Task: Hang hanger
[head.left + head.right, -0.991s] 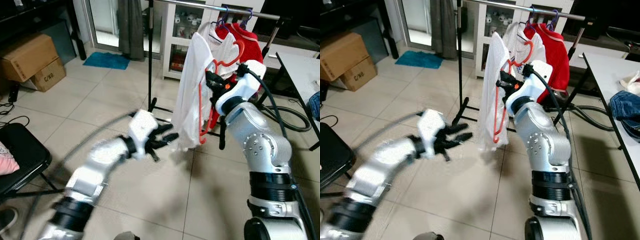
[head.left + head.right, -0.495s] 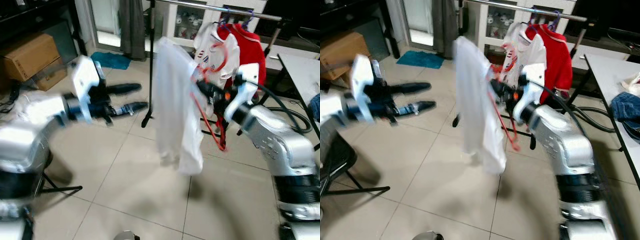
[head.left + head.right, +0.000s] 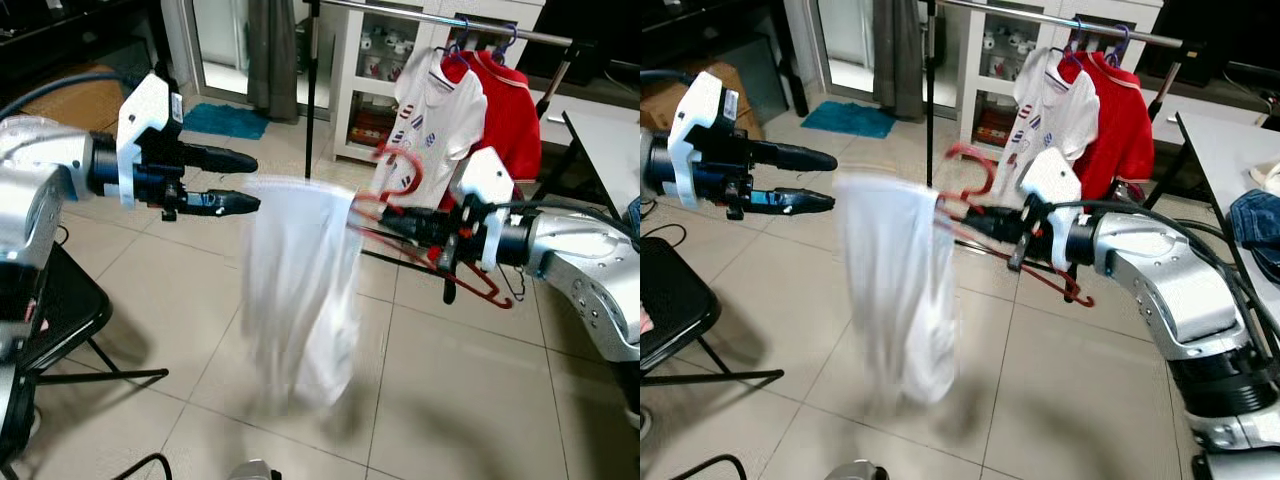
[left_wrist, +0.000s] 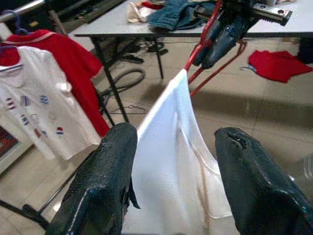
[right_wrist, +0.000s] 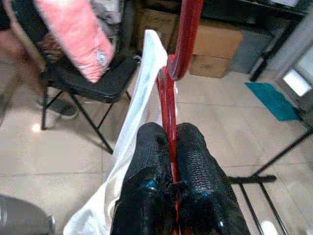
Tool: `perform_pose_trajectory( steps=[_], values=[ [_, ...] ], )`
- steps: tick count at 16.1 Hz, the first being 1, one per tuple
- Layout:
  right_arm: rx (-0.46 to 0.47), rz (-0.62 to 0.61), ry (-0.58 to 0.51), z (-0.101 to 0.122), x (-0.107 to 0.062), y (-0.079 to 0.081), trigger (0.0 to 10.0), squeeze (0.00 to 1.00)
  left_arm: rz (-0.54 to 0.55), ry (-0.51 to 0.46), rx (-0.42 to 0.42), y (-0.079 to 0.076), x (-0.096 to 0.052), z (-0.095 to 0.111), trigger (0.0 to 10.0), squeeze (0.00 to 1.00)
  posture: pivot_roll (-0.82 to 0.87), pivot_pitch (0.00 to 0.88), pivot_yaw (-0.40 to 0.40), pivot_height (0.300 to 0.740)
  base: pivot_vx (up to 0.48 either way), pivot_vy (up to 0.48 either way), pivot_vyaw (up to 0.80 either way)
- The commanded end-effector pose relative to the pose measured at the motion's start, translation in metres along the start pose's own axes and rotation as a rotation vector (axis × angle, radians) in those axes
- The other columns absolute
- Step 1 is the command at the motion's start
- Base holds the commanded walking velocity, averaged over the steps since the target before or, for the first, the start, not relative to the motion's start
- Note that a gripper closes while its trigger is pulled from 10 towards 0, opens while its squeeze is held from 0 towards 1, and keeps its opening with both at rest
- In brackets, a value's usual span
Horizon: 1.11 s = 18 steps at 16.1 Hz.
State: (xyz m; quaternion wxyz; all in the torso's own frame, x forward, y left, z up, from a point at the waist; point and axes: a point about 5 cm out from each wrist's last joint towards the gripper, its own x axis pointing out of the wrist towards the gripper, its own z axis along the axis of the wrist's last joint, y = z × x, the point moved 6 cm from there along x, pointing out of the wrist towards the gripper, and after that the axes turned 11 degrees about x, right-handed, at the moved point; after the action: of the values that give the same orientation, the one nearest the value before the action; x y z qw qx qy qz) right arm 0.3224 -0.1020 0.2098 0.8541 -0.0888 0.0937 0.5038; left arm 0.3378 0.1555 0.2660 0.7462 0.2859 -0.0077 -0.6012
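Observation:
The white shirt is held up only at its top edge while the rest hangs slack, so my left gripper will grab it by that edge next.
A red hanger (image 3: 470,275) carries a white shirt (image 3: 300,295), blurred, that hangs toward the floor. My right gripper (image 3: 392,220) is shut on the hanger just below its hook (image 5: 185,39) and holds it out level in front of me, away from the clothes rail (image 3: 450,18). In the right wrist view its fingers (image 5: 151,161) pinch the red wire. My left gripper (image 3: 248,182) is open, just left of the shirt's top edge and apart from it. In the left wrist view its fingers (image 4: 105,191) frame the shirt (image 4: 176,176).
A patterned white T-shirt (image 3: 432,115) and a red shirt (image 3: 515,110) hang on the rail at the back. A black folding chair (image 3: 55,310) stands at my left. A grey table (image 3: 605,130) is at the right. A blue mat (image 3: 222,120) lies by the door.
My right arm has swung the hanger and shirt down and to the left, away from the rail. The shirt is still swaying. My left gripper has risen and is open beside it.

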Motion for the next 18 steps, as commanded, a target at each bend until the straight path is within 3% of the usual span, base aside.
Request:
perform_pose_trajectory(
  steps=[1,4,8,14,15,16,17,18],
  values=[
    [-0.08,0.03,-0.001,0.009,-0.002,0.007,10.0,0.0,-0.049,0.02,0.02,-0.002,0.006,-0.002,10.0,0.0,0.1,0.0,-0.017,0.74,0.0,0.0,0.0],
    [-0.131,0.088,0.031,0.008,0.001,0.021,10.0,0.0,-0.079,0.01,0.008,-0.002,0.016,-0.009,10.0,0.0,0.09,0.0,-0.013,0.74,0.0,0.0,0.0],
    [-0.161,0.16,0.051,0.007,0.005,0.036,10.0,0.0,-0.2,0.064,-0.029,-0.016,0.023,-0.034,10.0,0.0,0.09,0.0,-0.013,0.74,0.0,0.0,0.0],
    [-0.168,0.193,0.067,0.005,0.012,0.042,10.0,0.0,-0.305,0.001,-0.063,-0.029,0.04,-0.026,10.0,0.0,0.09,0.0,-0.013,0.74,0.0,0.0,0.0],
    [-0.167,0.195,0.069,0.005,0.013,0.043,10.0,0.0,-0.315,0.021,-0.062,-0.031,0.041,-0.031,5.5,0.0,0.09,0.0,-0.012,0.74,0.0,0.0,0.0],
    [-0.167,0.197,0.069,0.005,0.013,0.043,10.0,0.0,-0.321,0.037,-0.061,-0.033,0.041,-0.034,2.4,0.0,0.09,0.0,-0.012,0.74,0.0,0.0,0.0],
    [-0.167,0.199,0.068,0.005,0.013,0.044,10.0,0.0,-0.326,0.052,-0.06,-0.034,0.041,-0.037,0.4,0.0,0.09,0.0,-0.012,0.74,0.0,0.0,0.0],
    [-0.168,0.202,0.067,0.005,0.014,0.045,10.0,0.0,-0.351,0.089,-0.066,-0.039,0.04,-0.043,0.0,0.0,0.09,0.0,-0.01,0.74,0.0,0.0,0.0]
  ],
)
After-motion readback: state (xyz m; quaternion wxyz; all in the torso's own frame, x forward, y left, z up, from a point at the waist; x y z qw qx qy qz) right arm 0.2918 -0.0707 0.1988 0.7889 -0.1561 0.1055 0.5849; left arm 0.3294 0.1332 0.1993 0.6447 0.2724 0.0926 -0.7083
